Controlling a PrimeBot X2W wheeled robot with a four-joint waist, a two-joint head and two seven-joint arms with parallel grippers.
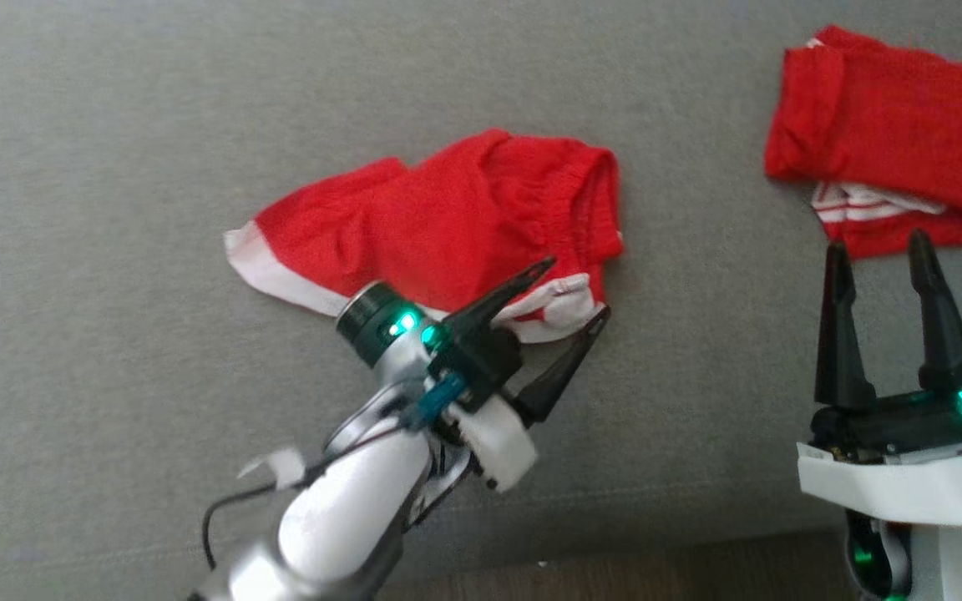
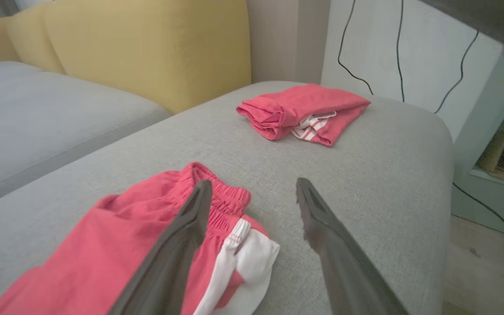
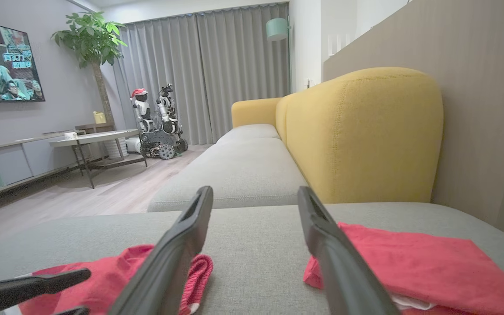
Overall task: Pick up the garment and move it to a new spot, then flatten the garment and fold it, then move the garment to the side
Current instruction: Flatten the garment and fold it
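My left gripper pinches the trim's waistband end (image 1: 572,285) next. The white trim stands up in a fold (image 1: 548,294) while the red cloth lies slack.
The garment (image 1: 464,217) is a pair of red shorts with white trim, lying crumpled in the middle of the grey sofa seat (image 1: 113,250). My left gripper (image 1: 577,288) hangs open over its near right corner, one finger above the white hem, the other above bare cushion. In the left wrist view the garment (image 2: 116,245) lies under the left finger of that gripper (image 2: 253,183). My right gripper (image 1: 878,242) stands open at the right, holding nothing. In the right wrist view this gripper (image 3: 255,190) points along the seat, with the garment (image 3: 116,271) at lower left.
A second red garment (image 1: 890,142), folded, lies at the far right of the seat (image 2: 304,111). A yellow backrest (image 3: 357,135) borders the seat. The seat's front edge and wooden floor (image 1: 615,576) are close below. Cables (image 2: 400,48) hang on the wall beyond the seat's end.
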